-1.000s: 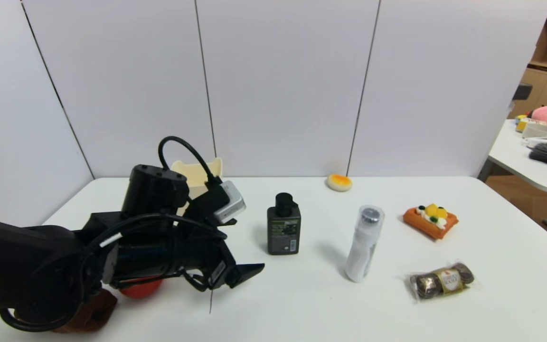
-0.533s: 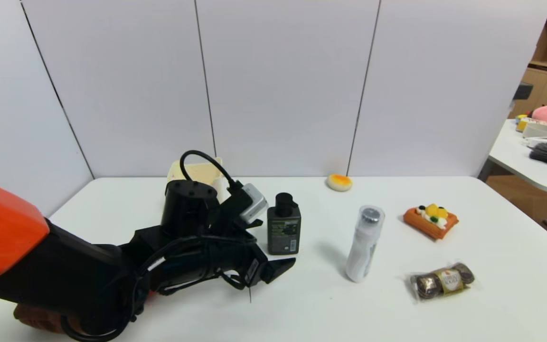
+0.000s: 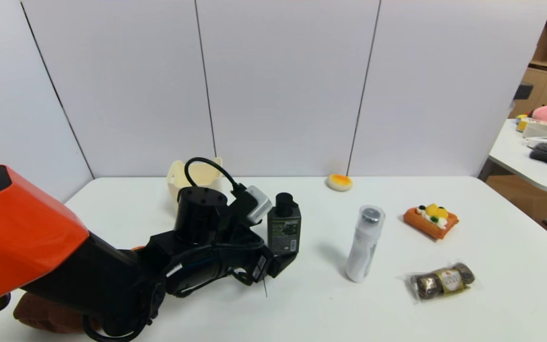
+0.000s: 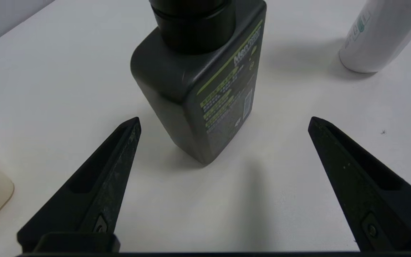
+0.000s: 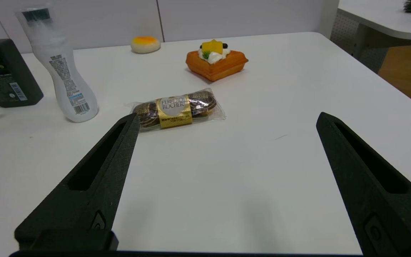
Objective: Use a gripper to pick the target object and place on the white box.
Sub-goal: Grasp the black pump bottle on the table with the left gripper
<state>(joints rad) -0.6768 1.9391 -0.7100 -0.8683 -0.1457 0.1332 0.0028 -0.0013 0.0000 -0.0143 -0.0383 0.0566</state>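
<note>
The left gripper's fingers stop short of the dark bottle [image 3: 284, 228] [image 4: 198, 89], so it would miss the bottle if it closed now. It should first move about 3 cm toward the bottle and about 1 cm down, then close on it.
The target object, a dark grey bottle [image 3: 284, 228] with a black pump cap, stands upright on the white table. My left gripper [image 3: 283, 259] is low at its base, open wide. In the left wrist view the bottle [image 4: 198, 89] stands just ahead of the left gripper [image 4: 223, 119], between the lines of the two fingers, and touches neither. The white box [image 3: 178, 180] stands behind the left arm near the back wall, partly hidden by it. My right gripper [image 5: 227, 116] hangs open over bare table, out of the head view, with the bottle [image 5: 5, 75] far off.
A taller white bottle [image 3: 363, 242] stands right of the target. Further right lie a waffle toy [image 3: 430, 219] and a pack of chocolates [image 3: 442, 280]. An orange bun [image 3: 339, 182] sits at the back wall. A brown object [image 3: 50, 318] lies under the left arm.
My left arm has advanced to the right and forward, bringing the open gripper up to the dark bottle. The bottle has not moved.
</note>
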